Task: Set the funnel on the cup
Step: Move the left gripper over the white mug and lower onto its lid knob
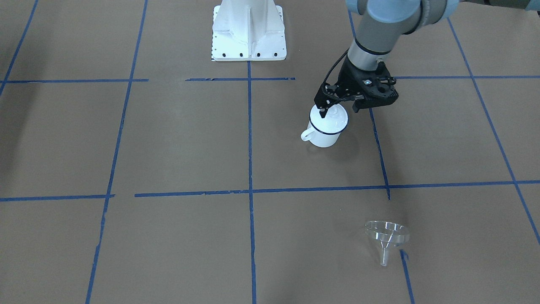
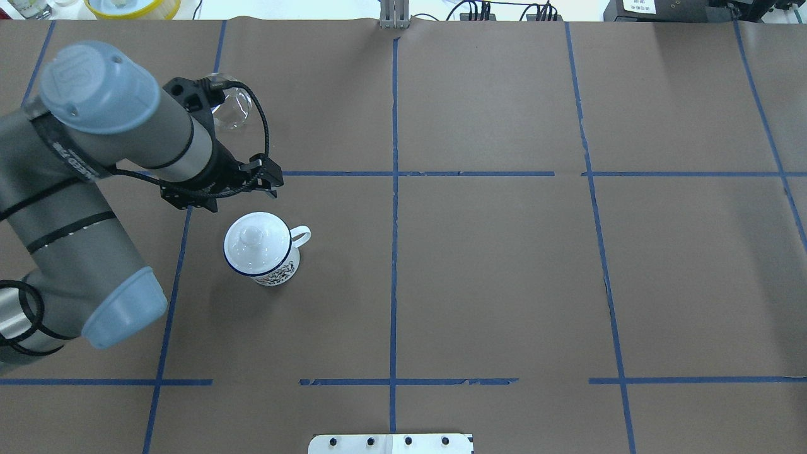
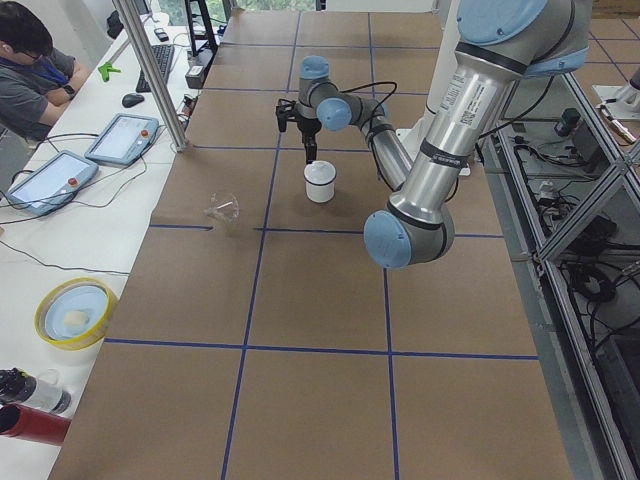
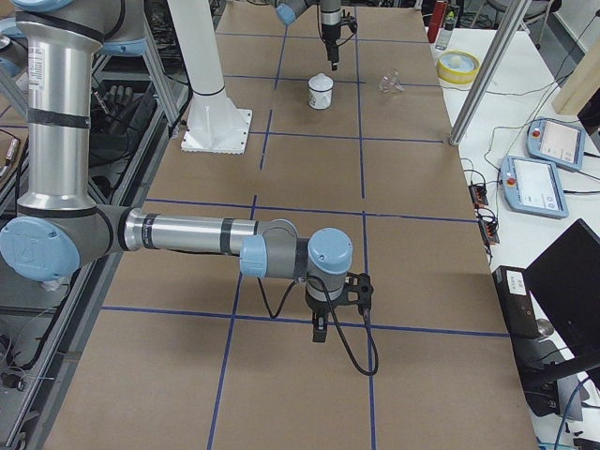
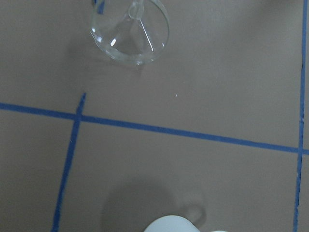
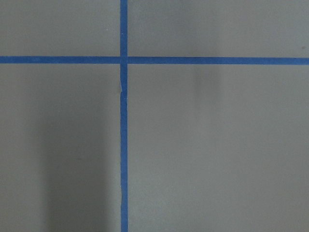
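Note:
I will grab the lid by its knob (image 1: 333, 109) with my left gripper next, to uncover the cup (image 1: 324, 134) for the funnel.
The cup (image 1: 324, 134) is a white enamel mug with a dark blue rim and loop handle, and it also shows in the overhead view (image 2: 275, 270). A round white knobbed lid (image 2: 253, 238) sits on it. The clear funnel (image 1: 386, 235) lies on its side on the paper, well apart from the cup towards the operators' side. It also shows in the left wrist view (image 5: 130, 31) and the overhead view (image 2: 231, 108). My left gripper (image 1: 339, 110) hovers just above the lid, open and empty. My right gripper (image 4: 319, 330) shows only in the exterior right view, low over the paper, and I cannot tell if it is open or shut.
The white robot base (image 1: 249, 30) stands at the table's robot side. Blue tape lines (image 1: 249, 191) grid the brown paper. A yellow bowl (image 2: 132, 6), tablets (image 3: 122, 138) and an operator (image 3: 30, 70) are beyond the far edge.

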